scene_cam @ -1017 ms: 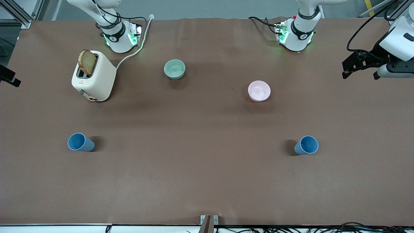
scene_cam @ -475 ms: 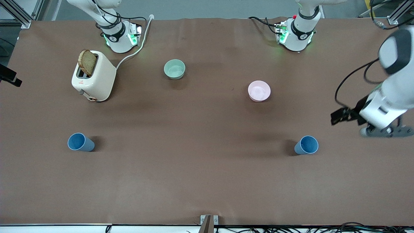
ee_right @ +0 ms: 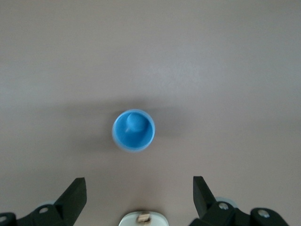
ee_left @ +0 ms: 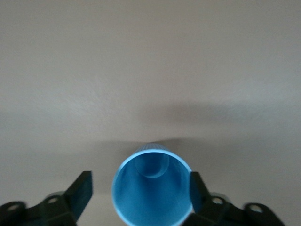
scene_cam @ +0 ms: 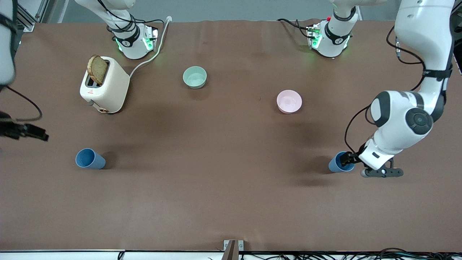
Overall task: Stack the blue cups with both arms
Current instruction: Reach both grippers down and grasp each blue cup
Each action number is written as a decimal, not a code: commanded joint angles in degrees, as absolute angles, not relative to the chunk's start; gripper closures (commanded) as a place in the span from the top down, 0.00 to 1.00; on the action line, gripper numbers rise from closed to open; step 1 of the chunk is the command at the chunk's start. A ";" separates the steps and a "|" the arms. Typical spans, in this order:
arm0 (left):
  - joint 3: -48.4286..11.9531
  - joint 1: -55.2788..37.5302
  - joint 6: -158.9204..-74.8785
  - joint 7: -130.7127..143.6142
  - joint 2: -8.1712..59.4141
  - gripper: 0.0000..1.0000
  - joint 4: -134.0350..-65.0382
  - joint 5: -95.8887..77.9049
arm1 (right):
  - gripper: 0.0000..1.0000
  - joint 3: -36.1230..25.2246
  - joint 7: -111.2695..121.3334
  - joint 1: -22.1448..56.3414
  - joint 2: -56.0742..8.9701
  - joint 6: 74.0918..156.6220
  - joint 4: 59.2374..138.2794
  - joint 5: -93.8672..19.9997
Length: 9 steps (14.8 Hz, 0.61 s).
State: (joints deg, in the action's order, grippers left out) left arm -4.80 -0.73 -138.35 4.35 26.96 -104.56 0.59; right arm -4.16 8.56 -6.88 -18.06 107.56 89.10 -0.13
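Note:
My right gripper grabs the rim (scene_cam: 85,149) of the blue cup beside the toaster next, to stack it into the other blue cup (scene_cam: 336,164).
Two blue cups stand upright on the brown table. One cup (scene_cam: 335,165) is at the left arm's end, the other cup (scene_cam: 89,159) at the right arm's end. My left gripper (scene_cam: 346,159) is low at the first cup. In the left wrist view this cup (ee_left: 151,188) sits between the open fingers (ee_left: 82,189) of the left gripper (ee_left: 140,190). My right gripper (scene_cam: 36,133) hangs in the air at the table's edge. In the right wrist view it (ee_right: 138,195) is open and empty, with the second cup (ee_right: 133,130) below and apart from it.
A cream toaster (scene_cam: 105,86) with a slice of bread stands near the right arm's base. A pale green bowl (scene_cam: 195,77) and a pink bowl (scene_cam: 289,101) stand farther from the front camera than the cups. The toaster's top shows in the right wrist view (ee_right: 143,219).
My left arm has swung down from the table's end and brought its open gripper around the cup there. My right gripper has moved further into view, toward the other cup.

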 commanded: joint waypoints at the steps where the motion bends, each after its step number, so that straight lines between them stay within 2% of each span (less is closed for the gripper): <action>1: -4.75 -0.44 -139.13 3.69 27.94 0.63 -105.99 0.88 | 1.00 -3.60 11.42 -8.44 -20.73 118.86 96.12 -0.97; 3: -4.75 -0.44 -139.13 3.69 28.47 0.48 -106.61 0.88 | 1.00 -3.60 11.60 -8.18 -22.23 130.29 102.71 -0.97; 4: -4.75 -0.53 -139.13 3.69 28.82 0.38 -106.52 0.88 | 1.00 -3.60 12.65 -8.26 -23.63 132.86 103.79 -0.97; 6: -4.75 -0.53 -139.13 3.69 29.35 0.08 -106.17 0.88 | 1.00 -3.60 15.20 -8.35 -25.57 133.33 103.97 -0.97; 7: -4.83 -0.53 -139.13 3.69 29.27 0.00 -106.00 0.88 | 1.00 -3.60 15.99 -8.44 -25.66 133.33 104.41 -0.97; 9: -5.44 -1.49 -139.04 5.00 28.13 0.00 -105.65 0.88 | 0.99 -3.52 16.96 -8.44 -26.45 133.50 104.94 -0.97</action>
State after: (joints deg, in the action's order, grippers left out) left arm -4.94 -0.67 -138.56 4.32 29.67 -105.51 0.59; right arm -4.01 15.03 -7.94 -27.27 133.08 103.28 -0.15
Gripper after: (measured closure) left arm 0.903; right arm 0.000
